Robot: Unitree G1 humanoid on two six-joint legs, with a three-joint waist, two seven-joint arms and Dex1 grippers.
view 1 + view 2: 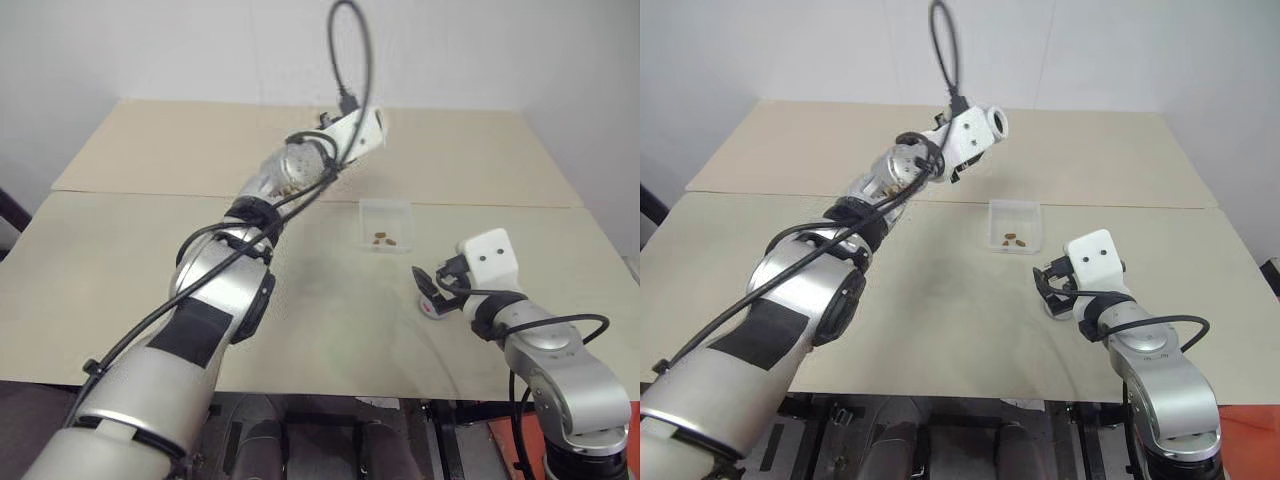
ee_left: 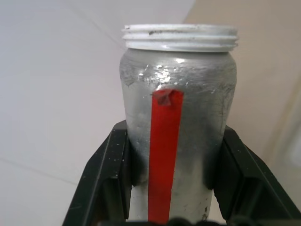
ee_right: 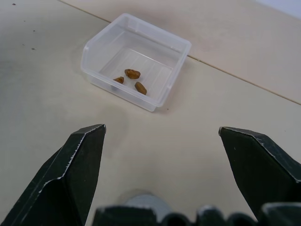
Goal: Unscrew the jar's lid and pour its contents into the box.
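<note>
I should keep holding the jar with my left gripper, because the jar is high above the beige table in the left wrist view. I should lower it about 13 cm first, then let go.
My left gripper (image 2: 174, 134) is shut on the jar (image 2: 181, 89), a silvery cylinder with a red stripe and an open white threaded mouth that points away from the wrist. That hand (image 1: 352, 135) hangs in the air above and slightly left of the box (image 1: 385, 212). The box is a clear shallow tray on the table, and the contents (image 3: 133, 74), three small brown pieces, lie inside it. My right gripper (image 3: 162, 155) stands open low over the table, nearer than the box. The grey lid (image 3: 141, 201) lies on the table under its fingers.
The beige table (image 1: 130, 260) has a seam (image 1: 500, 204) running across it just behind the box. A black cable (image 1: 350, 50) loops above my left wrist. The table's front edge lies close below my right arm.
</note>
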